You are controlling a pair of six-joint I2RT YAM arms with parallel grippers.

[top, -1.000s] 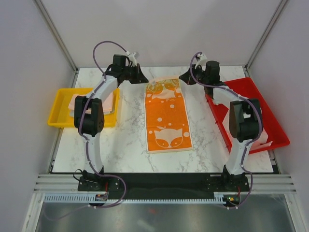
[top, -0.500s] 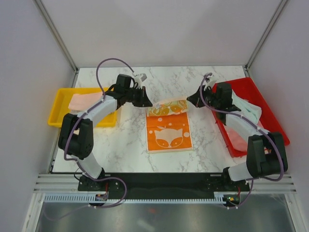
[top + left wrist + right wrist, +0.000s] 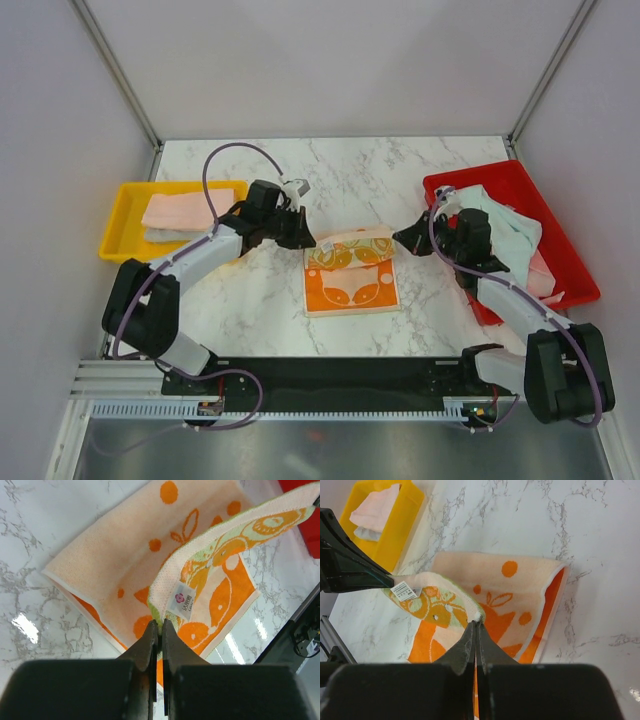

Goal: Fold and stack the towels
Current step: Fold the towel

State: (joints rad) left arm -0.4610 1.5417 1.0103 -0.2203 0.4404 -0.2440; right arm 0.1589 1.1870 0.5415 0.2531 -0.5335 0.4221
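The towel's corner is raised above the towel's middle, so it moves toward the towel's near edge next. The corner would fall short if my left gripper opened now.
The orange towel [image 3: 350, 283] with white and yellow-green print lies in the middle of the marble table, its far half lifted and curled over toward the near edge. My left gripper [image 3: 311, 241] is shut on the lifted left corner, beside the sewn label [image 3: 180, 600]. My right gripper [image 3: 397, 237] is shut on the lifted right corner [image 3: 479, 616]. In the left wrist view the pale underside of the towel [image 3: 120, 565] faces up below the raised edge. A pale pink towel [image 3: 180, 209] lies folded in the yellow tray [image 3: 118, 226].
The red tray [image 3: 578, 268] at the right holds a mint green towel [image 3: 508, 236] and a pink one [image 3: 541, 270], crumpled. The yellow tray sits at the table's left edge. Grey walls enclose the table on three sides.
Both grippers have carried the towel's far edge from the back of the table toward the near side. The flat towel is now doubling over itself.
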